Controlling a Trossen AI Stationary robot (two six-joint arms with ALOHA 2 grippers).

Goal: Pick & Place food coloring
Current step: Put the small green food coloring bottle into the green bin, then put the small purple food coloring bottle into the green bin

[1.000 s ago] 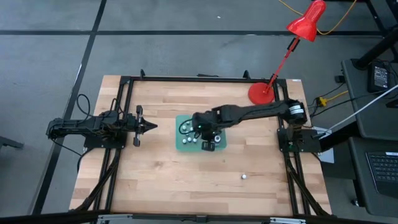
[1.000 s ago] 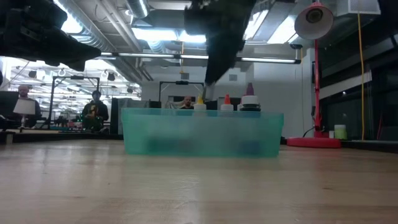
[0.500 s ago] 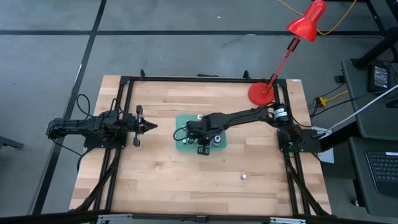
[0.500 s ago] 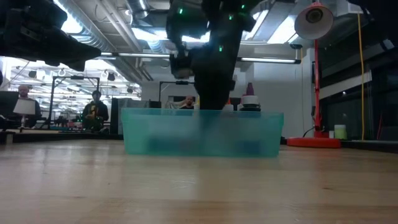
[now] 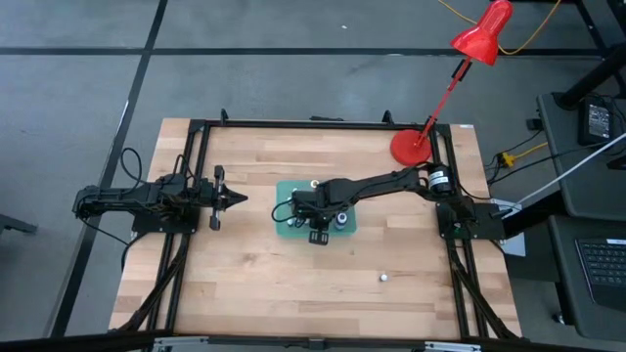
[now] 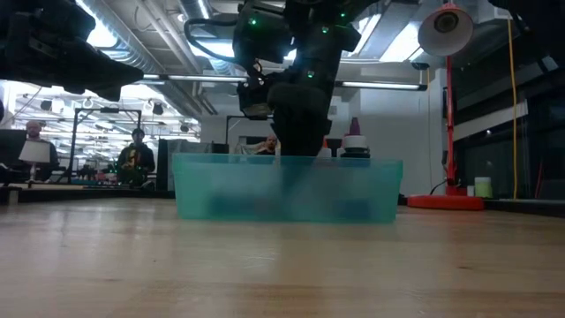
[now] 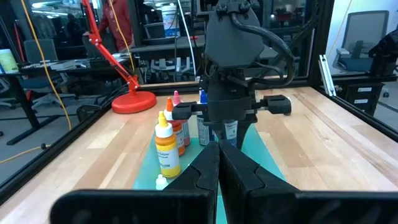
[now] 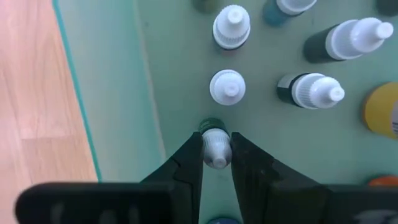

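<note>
My right gripper should open now: the green-bodied bottle's base is on the bottom of the tray, level with its neighbours, so the bottle would stand.
The food coloring bottles stand upright on their bases in a shallow green tray at the middle of the table. Most show as white caps, and the left wrist view shows a yellow one. My right gripper reaches down into the tray, shut on one small bottle near the tray's wall. One more bottle lies alone on the wood toward the near right. My left gripper waits shut, left of the tray, pointing at it. My right gripper pinches the white cap of a small green-bodied bottle between its two fingers, coming from above and pointing down. The bottle stands upright inside the tray, beside the other bottles. The cap hides its base, so whether it rests on the tray floor cannot be told.
A red desk lamp stands with its base at the table's far right corner. Black frame rails run along the table's left, right and far edges. Bare wood lies near and left of the tray. People stand in the room beyond the table.
My right gripper has come down from above the tray into it, carrying the small bottle, and its arm has dropped lower over the table. In the last half second it has hardly moved.
</note>
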